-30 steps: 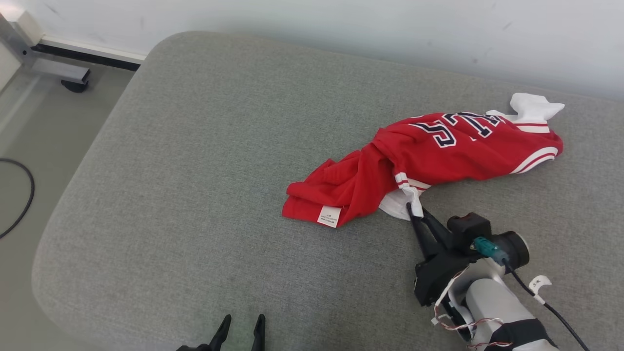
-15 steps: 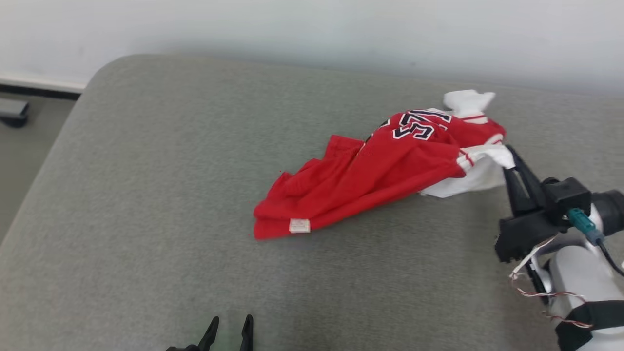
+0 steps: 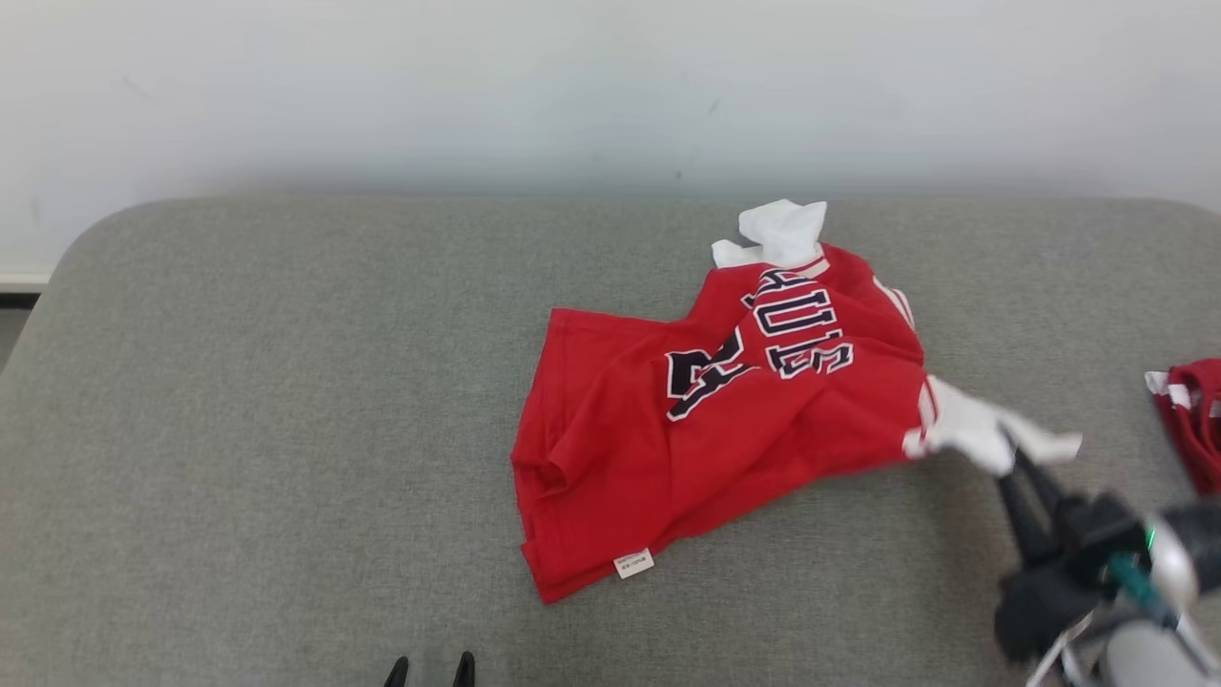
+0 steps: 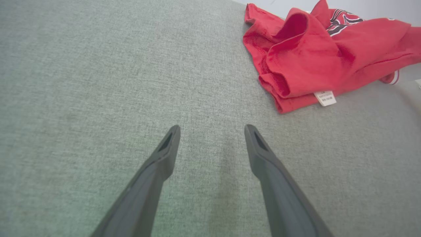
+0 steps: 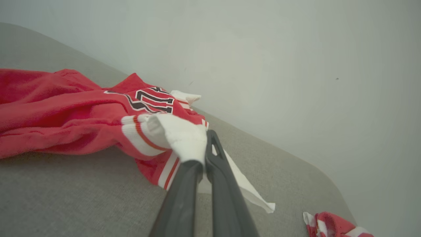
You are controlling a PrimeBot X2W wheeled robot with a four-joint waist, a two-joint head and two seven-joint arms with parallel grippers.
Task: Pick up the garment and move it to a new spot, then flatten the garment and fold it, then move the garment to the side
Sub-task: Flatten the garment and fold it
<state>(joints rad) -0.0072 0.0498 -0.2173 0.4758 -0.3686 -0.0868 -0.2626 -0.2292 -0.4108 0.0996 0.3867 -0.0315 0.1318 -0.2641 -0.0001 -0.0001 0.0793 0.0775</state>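
Note:
My left gripper grabs the jersey by its hem corner (image 3: 548, 589) beside the white care label (image 3: 632, 563) next, to flatten the crumpled jersey.
The garment (image 3: 706, 420) is a red jersey with dark lettering and white sleeves, lying crumpled in the middle of the grey cushion (image 3: 286, 401). My right gripper (image 3: 1003, 450) is shut on its white sleeve at the garment's right end, and the sleeve is drawn out towards the right. The right wrist view shows the garment (image 5: 65, 112) with the white cuff pinched between the fingertips of the right gripper (image 5: 202, 144). My left gripper (image 4: 212, 131) hovers open over bare cushion, down-left of the garment (image 4: 312, 59); in the head view the left gripper (image 3: 430, 668) peeks in at the bottom edge.
A second red and white piece of cloth (image 3: 1192, 420) lies at the cushion's right edge, also seen as the cloth (image 5: 332, 225) low in the right wrist view. A pale wall (image 3: 610, 86) runs behind the cushion. Bare cushion stretches to the left of the garment.
The head camera has swung to the right. My right gripper closed on the white sleeve and pulled it rightwards, so the jersey spread out and its lettering turned up. The left gripper stayed open.

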